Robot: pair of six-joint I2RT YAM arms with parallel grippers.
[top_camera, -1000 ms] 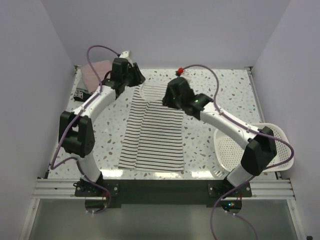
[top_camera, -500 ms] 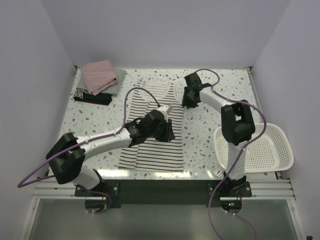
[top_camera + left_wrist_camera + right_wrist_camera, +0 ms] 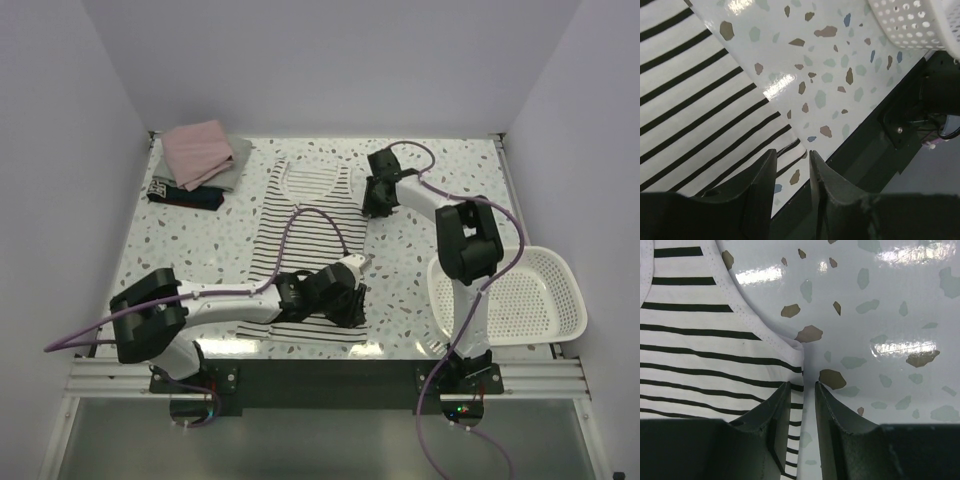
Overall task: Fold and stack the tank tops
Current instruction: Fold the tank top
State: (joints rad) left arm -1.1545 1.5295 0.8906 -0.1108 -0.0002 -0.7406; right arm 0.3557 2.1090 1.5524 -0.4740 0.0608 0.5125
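My left gripper will next grab the striped tank top by its near hem corner on the basket side, to fold that side inward lengthwise.
The white tank top with thin black stripes lies flat in the middle of the table, neck to the back. My left gripper hovers at its near right hem corner; in the left wrist view the jaws stand narrowly open over that corner of the striped top, holding nothing. My right gripper is at the top's right armhole edge; in the right wrist view the jaws stand narrowly open astride the edge of the striped top. The pink top, grey-green top and navy top are stacked folded at the back left.
A white slotted basket sits at the right front and also shows in the left wrist view. The table's dark front rail is just beyond the left gripper. White walls close in the back and both sides.
My left gripper has moved from the back left, across the striped top, to its near right corner. My right arm came down at the top's right armhole and has held there for the last half second.
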